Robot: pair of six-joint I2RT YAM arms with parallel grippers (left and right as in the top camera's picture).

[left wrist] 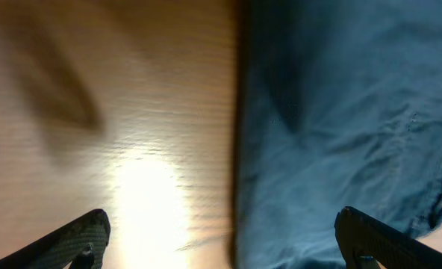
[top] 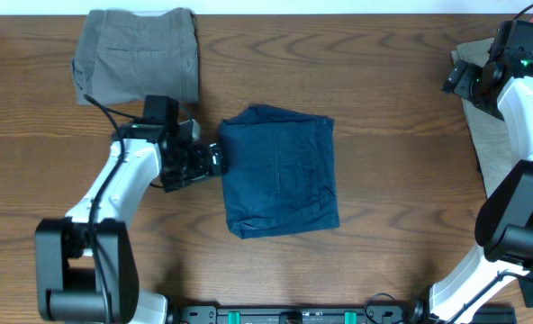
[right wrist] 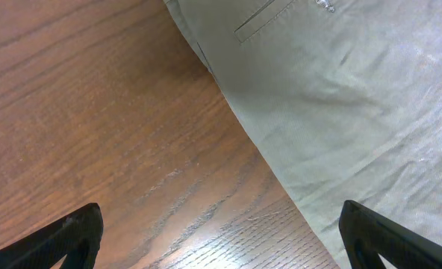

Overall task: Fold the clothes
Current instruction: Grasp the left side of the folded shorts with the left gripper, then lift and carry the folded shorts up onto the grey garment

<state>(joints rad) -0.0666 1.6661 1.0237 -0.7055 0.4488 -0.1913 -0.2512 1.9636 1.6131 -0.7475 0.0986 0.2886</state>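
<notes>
My left gripper grabs the folded navy shorts' side edge toward the grey-olive pair next, to stack the shorts on that pair.
The dark navy shorts (top: 280, 171) lie folded into a rectangle at the table's middle. My left gripper (top: 214, 159) is open at their left edge; in the left wrist view its fingers (left wrist: 221, 239) straddle the edge of the navy cloth (left wrist: 340, 127). A folded grey-olive pair (top: 139, 56) lies at the back left. A light beige pair (top: 492, 135) lies along the right edge, partly under the right arm. My right gripper (top: 456, 79) is open near its back left corner; the right wrist view shows the beige cloth (right wrist: 340, 90) with nothing between the fingers (right wrist: 221, 239).
The wooden table (top: 383, 225) carries all three pairs. The left arm's base stands at the front left (top: 77, 270) and the right arm's base at the front right (top: 510, 243). A black rail (top: 293, 315) runs along the front edge.
</notes>
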